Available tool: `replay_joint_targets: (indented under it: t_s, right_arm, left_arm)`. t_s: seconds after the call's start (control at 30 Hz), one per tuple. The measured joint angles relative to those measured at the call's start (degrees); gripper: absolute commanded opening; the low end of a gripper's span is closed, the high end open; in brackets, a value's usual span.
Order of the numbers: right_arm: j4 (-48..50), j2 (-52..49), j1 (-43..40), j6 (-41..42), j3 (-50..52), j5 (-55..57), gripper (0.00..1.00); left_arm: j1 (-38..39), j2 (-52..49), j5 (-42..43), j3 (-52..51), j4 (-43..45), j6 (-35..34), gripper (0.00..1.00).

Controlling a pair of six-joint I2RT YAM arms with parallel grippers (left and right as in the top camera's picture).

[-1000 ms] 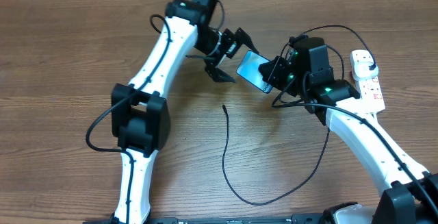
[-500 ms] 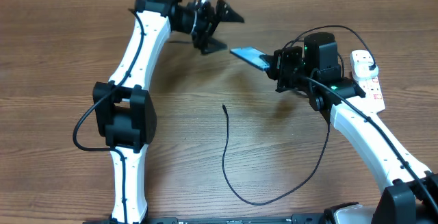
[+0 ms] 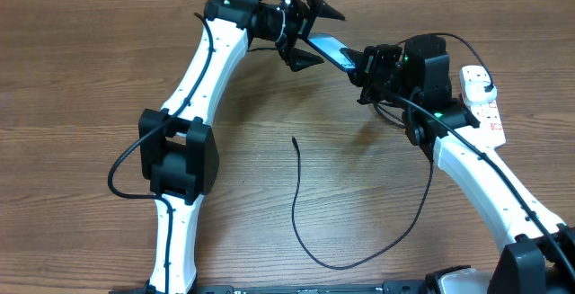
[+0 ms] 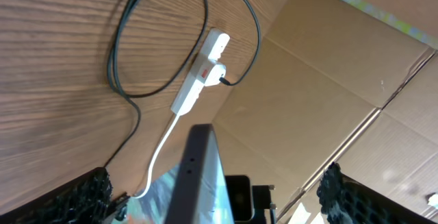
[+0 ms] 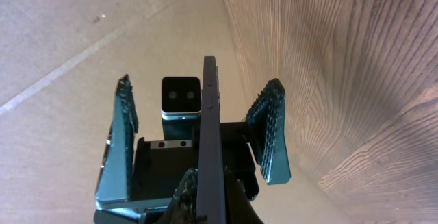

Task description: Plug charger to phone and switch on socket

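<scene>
The left gripper grabs the phone's far end (image 3: 318,44) (image 4: 187,191) next, which leaves the phone's near end free to plug in the charger.
The phone (image 3: 334,53) is held tilted in the air at the back of the table. My right gripper (image 3: 360,66) is shut on its near end; in the right wrist view (image 5: 205,207) the phone (image 5: 209,114) stands edge-on. My left gripper (image 3: 330,39) is open with its fingers on either side of the phone's far end, apart from it, as the left wrist view (image 4: 217,186) shows around the phone (image 4: 195,162). The charger cable (image 3: 296,195) lies loose on the table, its tip (image 3: 295,139) free. Its plug (image 3: 483,84) sits in the white socket strip (image 3: 485,114).
The socket strip (image 4: 202,73) with its white cord (image 4: 159,155) lies at the right, beside a cardboard wall (image 4: 328,94). The black cable loops across the table's front middle. The right arm (image 3: 467,168) stretches over the right side.
My left gripper has swung away to the back left and come back right, its open fingers now around the phone's far end. My right gripper has raised the phone.
</scene>
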State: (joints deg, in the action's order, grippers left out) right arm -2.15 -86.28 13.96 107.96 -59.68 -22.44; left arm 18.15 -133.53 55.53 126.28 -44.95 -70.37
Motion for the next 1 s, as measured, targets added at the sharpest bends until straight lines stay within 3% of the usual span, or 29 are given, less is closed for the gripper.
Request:
replay_joint_targets:
  t_s: [0.27,0.43,0.7,0.93,1.0]
  right_arm:
    - [0.0,-0.1,-0.2,0.5,0.0,1.7,0.04]
    - [0.0,-0.1,-0.1,0.5,0.0,1.8,0.04]
    - [0.4,-0.1,0.1,1.6,0.0,2.4,0.04]
    - [0.6,-0.1,0.0,4.5,0.0,2.6,0.05]
    - [0.6,-0.1,0.0,4.2,0.0,2.6,0.28]
  left_arm:
    - [2.1,0.0,-1.2,0.0,1.5,-8.5,0.60]
    - [2.1,0.0,-1.4,0.0,1.5,-10.7,0.50]
    - [2.1,0.0,-2.0,0.0,1.4,-11.1,0.05]
    - [2.1,0.0,-1.9,0.0,1.9,-10.4,0.04]
    - [2.1,0.0,-1.9,0.0,1.8,-10.2,0.04]
